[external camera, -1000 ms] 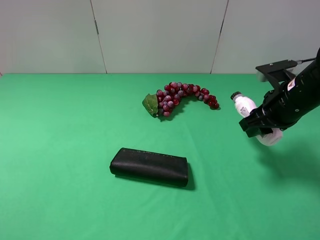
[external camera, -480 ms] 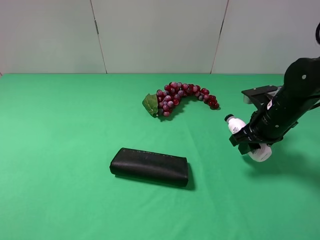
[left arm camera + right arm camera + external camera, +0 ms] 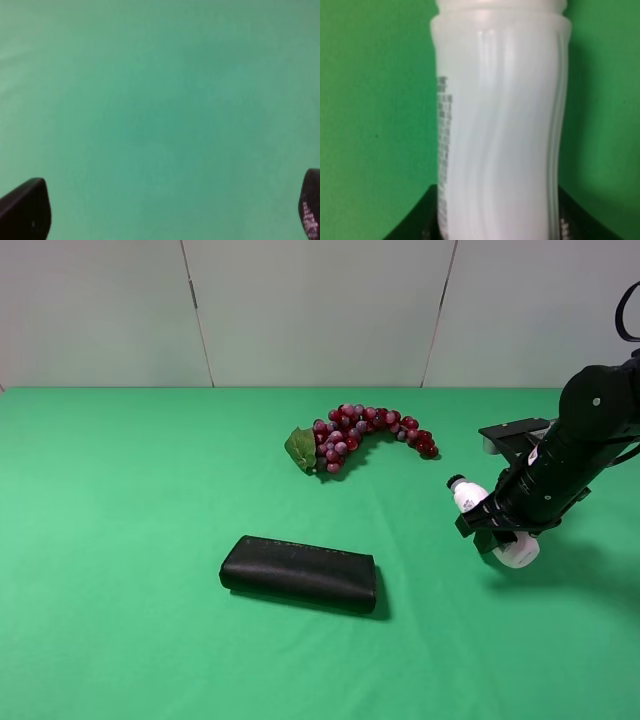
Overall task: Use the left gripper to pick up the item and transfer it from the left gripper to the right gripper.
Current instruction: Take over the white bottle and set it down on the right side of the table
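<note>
The bottle's lower end (image 3: 520, 552) is low on the green cloth, so the bottle would lie on the cloth and I need to open my right gripper.
The item, a small white bottle (image 3: 467, 497) with a black cap, is tilted with its cap pointing up and left. My right gripper (image 3: 497, 525) is shut around its middle and holds it low over the green table at the right. In the right wrist view the bottle (image 3: 500, 125) fills the frame, and the black fingers (image 3: 415, 226) clasp its lower part. I cannot tell whether its base touches the cloth. My left gripper (image 3: 167, 207) is out of the exterior high view. In the left wrist view its two fingertips stand wide apart over bare green cloth, open and empty.
A black oblong case (image 3: 298, 573) lies at the front middle of the green table (image 3: 120, 540). A red grape bunch (image 3: 360, 432) with a green leaf lies at the back middle. A pale panelled wall runs behind the table.
My right arm has moved down and to the left with the bottle in its grip, bringing it close to the table. The case and the grapes have not moved.
</note>
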`<state>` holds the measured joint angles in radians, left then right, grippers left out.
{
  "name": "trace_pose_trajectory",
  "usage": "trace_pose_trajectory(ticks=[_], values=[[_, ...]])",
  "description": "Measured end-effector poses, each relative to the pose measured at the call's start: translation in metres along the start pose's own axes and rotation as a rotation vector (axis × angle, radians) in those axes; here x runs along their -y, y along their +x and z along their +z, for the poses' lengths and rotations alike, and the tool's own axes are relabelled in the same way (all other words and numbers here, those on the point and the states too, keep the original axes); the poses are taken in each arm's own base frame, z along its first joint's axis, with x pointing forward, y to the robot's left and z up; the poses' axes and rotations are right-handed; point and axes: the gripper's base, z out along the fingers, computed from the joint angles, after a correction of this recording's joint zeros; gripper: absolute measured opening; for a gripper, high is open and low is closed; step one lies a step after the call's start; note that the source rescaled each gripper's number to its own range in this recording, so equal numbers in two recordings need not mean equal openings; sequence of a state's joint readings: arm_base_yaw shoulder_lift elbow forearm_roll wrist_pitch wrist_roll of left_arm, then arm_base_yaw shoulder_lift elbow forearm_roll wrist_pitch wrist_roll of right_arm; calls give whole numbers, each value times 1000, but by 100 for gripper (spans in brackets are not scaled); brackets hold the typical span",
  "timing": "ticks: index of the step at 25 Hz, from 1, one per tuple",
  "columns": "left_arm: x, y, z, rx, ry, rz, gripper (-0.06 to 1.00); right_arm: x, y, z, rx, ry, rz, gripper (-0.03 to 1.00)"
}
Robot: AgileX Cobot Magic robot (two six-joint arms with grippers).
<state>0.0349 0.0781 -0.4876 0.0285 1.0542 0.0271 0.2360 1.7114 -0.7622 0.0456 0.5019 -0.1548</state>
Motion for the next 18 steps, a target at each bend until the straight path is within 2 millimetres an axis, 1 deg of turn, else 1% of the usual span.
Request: trace_pose_trajectory(ticks=[5, 6, 7, 8, 9, 10, 12, 13, 18], values=[[0, 0, 0, 0, 0, 0, 99, 0, 0, 0, -1, 0, 9, 1], [0, 0, 0, 0, 0, 0, 99, 0, 0, 0, -1, 0, 11, 13], [0, 0, 0, 0, 0, 0, 99, 0, 0, 0, 0, 0, 15, 37], [0, 0, 0, 0, 0, 0, 99, 0, 0, 0, 0, 0, 22, 66], [0, 0, 0, 0, 0, 0, 99, 0, 0, 0, 2, 0, 28, 78], [0, 0, 0, 0, 0, 0, 99, 0, 0, 0, 3, 0, 33, 87], [0, 0, 0, 0, 0, 0, 99, 0, 0, 0, 3, 0, 43, 95], [0, 0, 0, 0, 0, 0, 99, 0, 0, 0, 3, 0, 45, 97], [0, 0, 0, 0, 0, 0, 99, 0, 0, 0, 3, 0, 46, 99]])
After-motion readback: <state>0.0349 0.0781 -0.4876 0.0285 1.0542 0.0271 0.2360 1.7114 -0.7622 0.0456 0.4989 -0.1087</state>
